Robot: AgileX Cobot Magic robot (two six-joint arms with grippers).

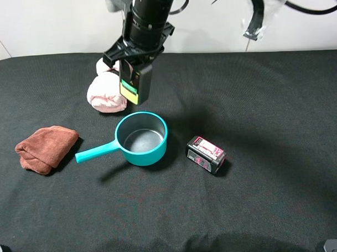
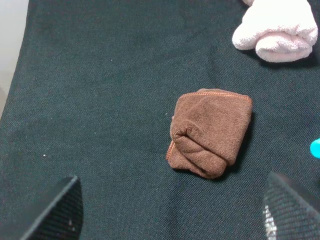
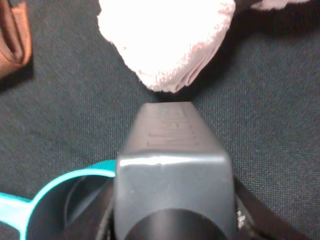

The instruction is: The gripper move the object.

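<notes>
I should keep the dark bottle in my right gripper until it is lower, as its base hangs high above the black cloth behind the teal saucepan.
The dark bottle with the black cap and the lime-green label [image 1: 136, 83] hangs in my right gripper [image 1: 134, 67], which is shut on it and reaches in from the top middle. The bottle is in the air, just beyond the far rim of the teal saucepan and beside the pink towel. In the right wrist view the bottle's dark grey body [image 3: 172, 160] fills the middle, and the fingers [image 3: 242, 220] only peek out at its sides. My left gripper [image 2: 175, 215] is open and empty, its fingertips [image 2: 57, 212] high over the black cloth near a brown cloth. It does not show in the exterior view.
A teal saucepan [image 1: 141, 139] with its handle pointing left sits mid-table. A black-and-pink box [image 1: 206, 154] lies to its right. A rolled pink towel [image 1: 103, 92] lies behind the pan, and a folded brown cloth [image 1: 46, 148] lies at the left. A black cloth [image 1: 267, 100] covers the table.
</notes>
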